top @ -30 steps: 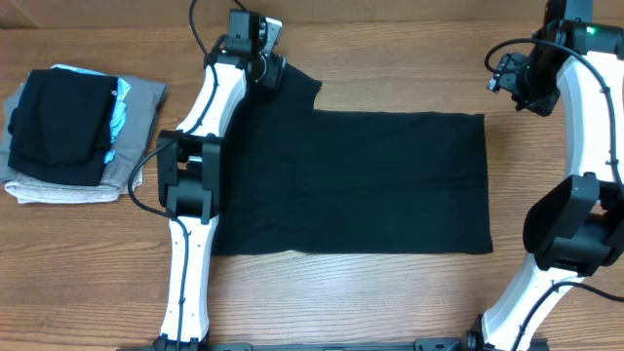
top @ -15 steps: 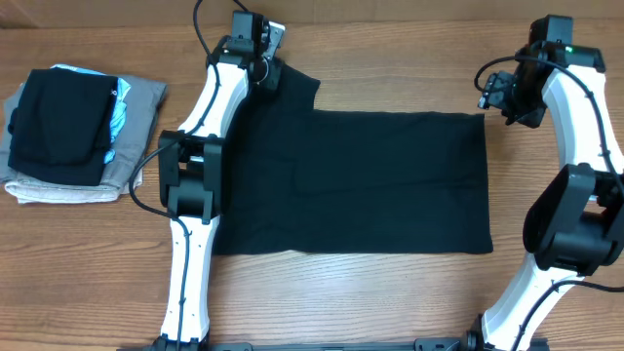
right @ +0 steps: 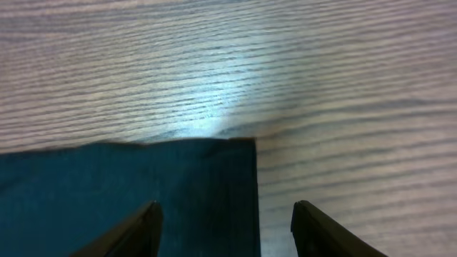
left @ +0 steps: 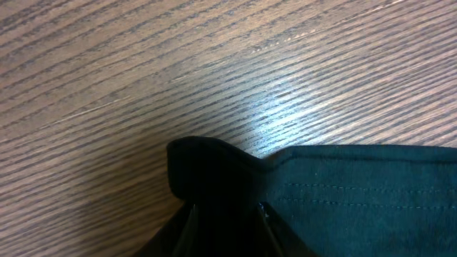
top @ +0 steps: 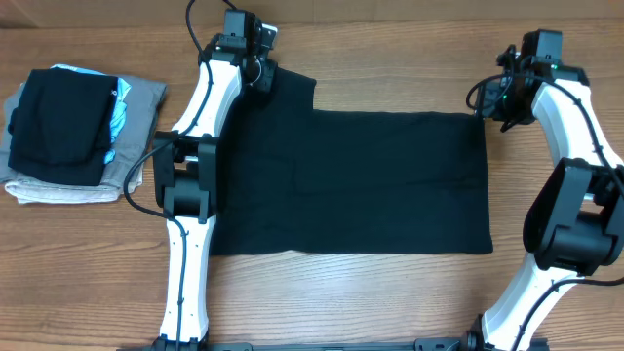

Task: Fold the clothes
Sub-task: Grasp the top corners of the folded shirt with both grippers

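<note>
Next, my right gripper grabs the T-shirt's far corner [top: 478,119] [right: 240,165], opposite the held sleeve, to fold the T-shirt's far side over its near side.
The clothes, a black T-shirt [top: 361,180], lie spread flat across the middle of the table in the overhead view. My left gripper [top: 261,73] is at the shirt's far left sleeve. In the left wrist view that gripper [left: 225,214] is shut on the bunched sleeve hem [left: 214,168], and the fabric hides most of its jaws. My right gripper [top: 487,100] hovers at the shirt's far right corner. In the right wrist view it [right: 225,210] is open, its fingertips [right: 146,214] straddling the corner [right: 235,160] without touching the cloth.
A stack of folded garments sits at the table's left edge: a black one [top: 58,127] on top, a light blue one [top: 119,112] under it and a grey-beige one [top: 141,146] at the bottom. Bare wood surrounds the shirt.
The left gripper has shut on the sleeve hem. The right arm has swung left and down, from beyond the shirt to its far right corner, its jaws narrowing slightly.
</note>
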{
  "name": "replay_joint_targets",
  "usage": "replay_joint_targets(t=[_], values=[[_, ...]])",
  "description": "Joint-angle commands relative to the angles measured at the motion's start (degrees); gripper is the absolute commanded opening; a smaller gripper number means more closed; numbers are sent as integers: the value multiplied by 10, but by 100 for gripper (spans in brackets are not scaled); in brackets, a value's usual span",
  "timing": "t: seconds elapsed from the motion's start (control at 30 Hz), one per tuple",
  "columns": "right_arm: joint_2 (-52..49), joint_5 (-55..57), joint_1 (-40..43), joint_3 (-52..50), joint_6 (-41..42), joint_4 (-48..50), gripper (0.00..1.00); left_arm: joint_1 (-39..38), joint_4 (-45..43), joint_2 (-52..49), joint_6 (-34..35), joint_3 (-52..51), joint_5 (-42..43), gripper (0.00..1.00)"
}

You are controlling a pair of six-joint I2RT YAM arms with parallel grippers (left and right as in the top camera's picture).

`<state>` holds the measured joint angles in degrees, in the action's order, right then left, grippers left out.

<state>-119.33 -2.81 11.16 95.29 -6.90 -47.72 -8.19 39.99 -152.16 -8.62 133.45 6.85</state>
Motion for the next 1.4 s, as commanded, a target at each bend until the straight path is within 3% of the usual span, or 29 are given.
replay_joint_targets(t=[0.0,0.33,0.77,0.93,1.03,1.07,1.1,1.37], values=[[-7,-14,-2,-22,-44,23,64,9,24,-23,-10,-18,-24,29],[-55,-35,-2,-24,-116,34,68,9,36,-23,-10,-18,-28,30],[-101,-62,-2,-24,-129,76,67,9,66,-22,-10,-17,-28,27],[-101,-70,-2,-24,-129,64,47,9,80,-22,-10,-17,-28,16],[-100,-80,-2,-24,-146,62,12,9,84,-20,-10,-16,-28,7],[-100,-81,-2,-24,-146,63,7,9,87,-17,-10,-16,-28,5],[-100,-81,-3,-22,-145,63,4,9,89,-13,-10,-14,-28,4],[-76,-117,-3,25,-141,10,4,9,141,79,3,-11,-28,4]])
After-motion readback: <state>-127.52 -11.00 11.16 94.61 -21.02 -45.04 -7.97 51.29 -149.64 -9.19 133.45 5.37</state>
